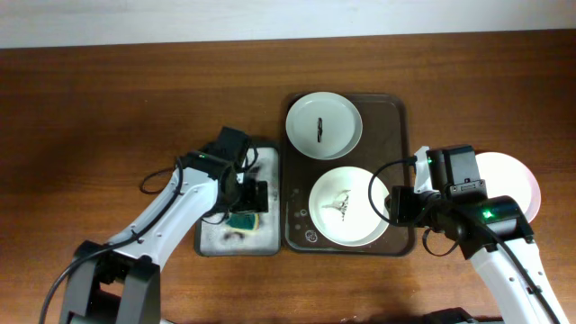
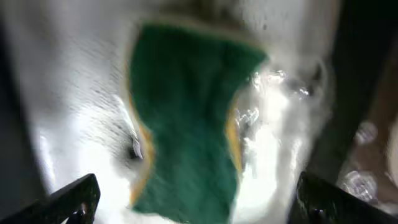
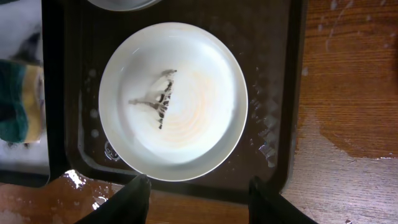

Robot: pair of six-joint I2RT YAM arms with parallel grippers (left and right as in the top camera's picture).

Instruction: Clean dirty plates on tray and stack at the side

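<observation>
I will next grab the near plate's rim (image 1: 387, 200) with my right gripper on the side toward the clean plate (image 1: 520, 178). The near plate's smeared side will stay open for the sponge to clean.
Two dirty white plates lie on the dark tray (image 1: 396, 117): a far plate (image 1: 324, 124) with a dark streak and a near plate (image 1: 348, 206) with dark smears, also in the right wrist view (image 3: 173, 101). A clean plate (image 1: 520, 178) sits on the table right of the tray. A green and yellow sponge (image 1: 242, 220) lies on a small foamy tray (image 1: 266, 162). My left gripper (image 2: 196, 199) is open directly over the sponge (image 2: 186, 118). My right gripper (image 3: 199, 186) is open at the tray's right edge, beside the near plate.
Water is spilled on the wooden table right of the tray (image 3: 336, 130). The right arm's cable runs near the tray's right side (image 1: 387, 193).
</observation>
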